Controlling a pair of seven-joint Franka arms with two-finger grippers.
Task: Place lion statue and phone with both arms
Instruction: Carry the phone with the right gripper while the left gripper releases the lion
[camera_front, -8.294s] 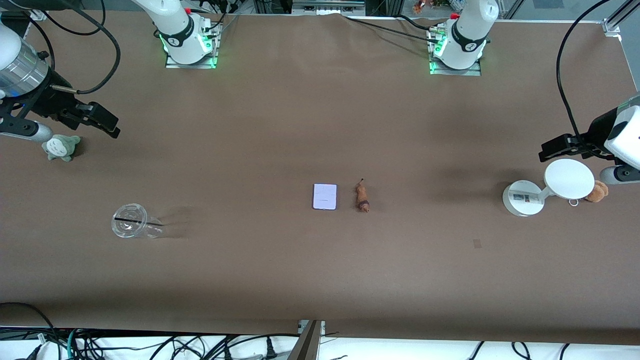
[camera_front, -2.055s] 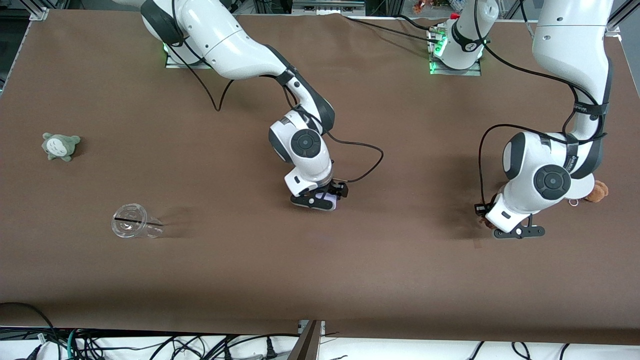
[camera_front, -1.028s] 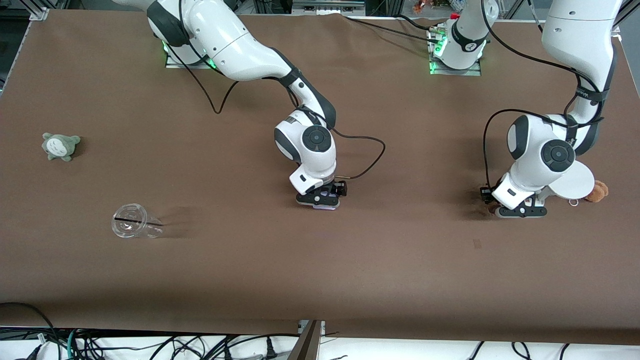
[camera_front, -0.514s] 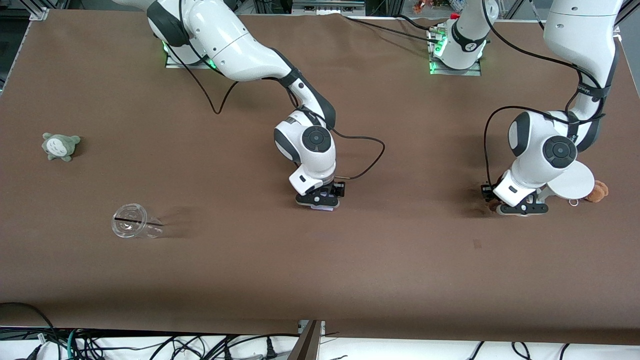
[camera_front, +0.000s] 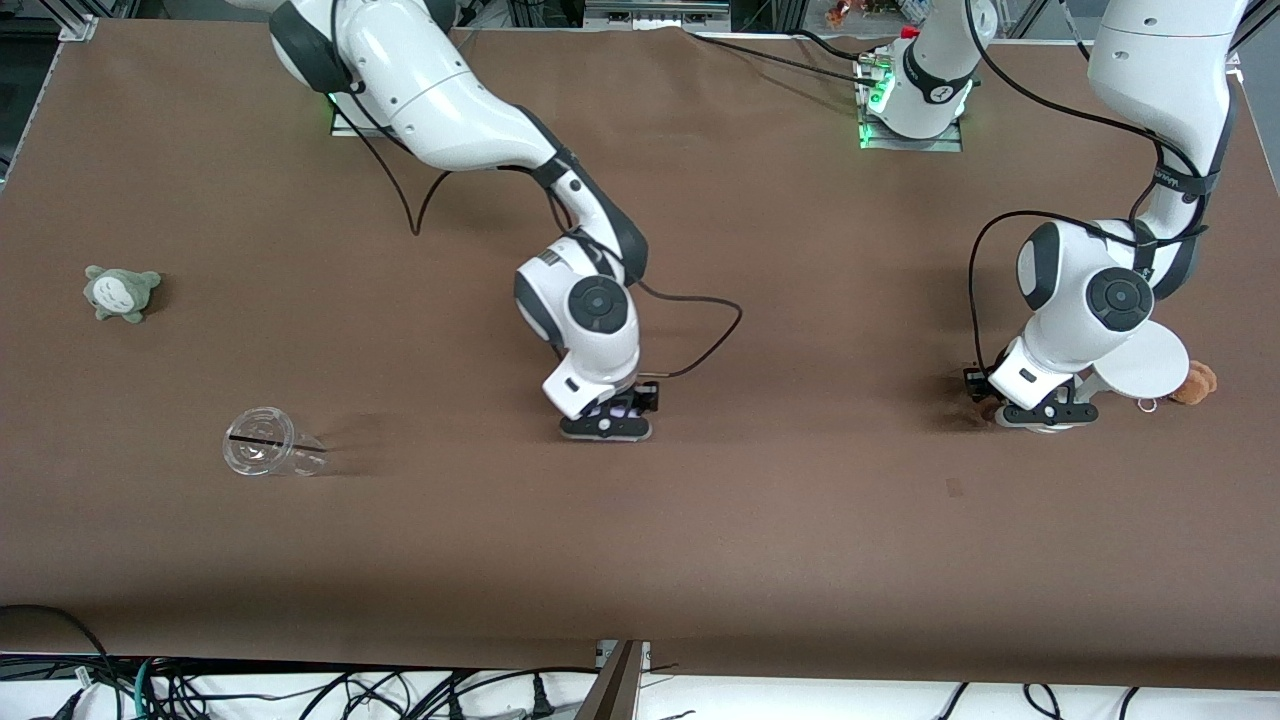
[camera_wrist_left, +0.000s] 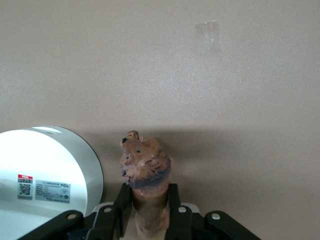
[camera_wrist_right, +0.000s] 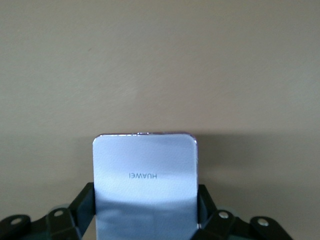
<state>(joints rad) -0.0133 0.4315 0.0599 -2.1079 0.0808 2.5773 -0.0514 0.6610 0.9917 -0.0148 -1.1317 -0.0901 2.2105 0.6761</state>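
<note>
My left gripper releases the lion statue now, since the lion statue (camera_wrist_left: 145, 167) is low over the table and would rest there if I opened now.
My left gripper (camera_front: 1040, 413) is shut on the orange-brown lion statue (camera_wrist_left: 145, 167), low over the table beside the white stand's round base (camera_wrist_left: 45, 175). A bit of the lion statue (camera_front: 986, 409) shows at the gripper in the front view. In the left wrist view my left gripper (camera_wrist_left: 148, 200) has a finger on each side of the statue's body. My right gripper (camera_front: 605, 426) is shut on the pale lavender phone (camera_wrist_right: 145, 175), low over the middle of the table. The phone (camera_front: 617, 410) barely shows in the front view. In the right wrist view my right gripper (camera_wrist_right: 145, 207) clamps the phone's two long edges.
The white stand's disc (camera_front: 1145, 362) and a tan plush bear (camera_front: 1196, 383) sit at the left arm's end of the table. A clear plastic cup (camera_front: 268, 455) stands upright and a grey-green plush toy (camera_front: 121, 291) sits toward the right arm's end.
My right gripper has picked up the phone near the middle of the table. My left gripper has brought the lion statue from the middle of the table to beside the stand's base.
</note>
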